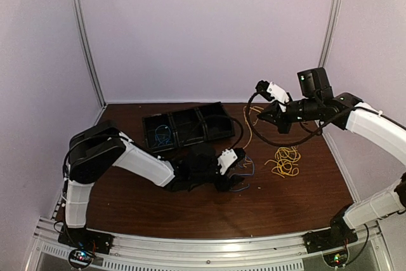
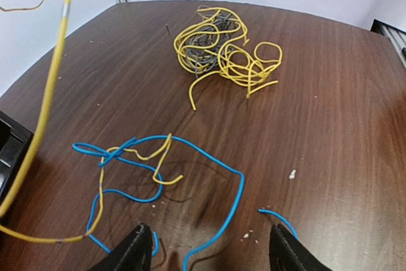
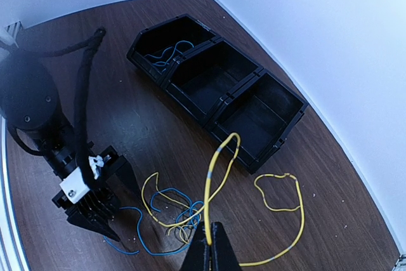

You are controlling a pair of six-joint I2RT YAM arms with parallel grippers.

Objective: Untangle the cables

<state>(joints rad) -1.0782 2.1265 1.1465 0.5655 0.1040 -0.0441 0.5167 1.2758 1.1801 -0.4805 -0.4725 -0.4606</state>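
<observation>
My left gripper grabs the blue cable by its near strand (image 1: 243, 174) (image 2: 208, 244) next, so its loops round the yellow cable stay free to loosen.
My right gripper (image 3: 210, 247) is shut on a long yellow cable (image 3: 216, 176) and holds it up above the table; in the top view the right gripper (image 1: 271, 118) hangs at the back right. The cable trails down to a loose tangle of blue cable (image 2: 209, 163) and its own curled yellow end (image 2: 155, 157). My left gripper (image 2: 209, 253) is open low over the table, and a loop of blue cable lies between its fingers (image 2: 133, 251), untouched. A curly yellow and grey bundle (image 2: 222, 49) lies apart, farther right (image 1: 285, 162).
A black three-compartment tray (image 1: 216, 113) stands at the back centre; its left compartment holds a blue cable (image 3: 166, 55). The left arm (image 1: 146, 163) lies low across the table in front of the tray. White walls enclose the table.
</observation>
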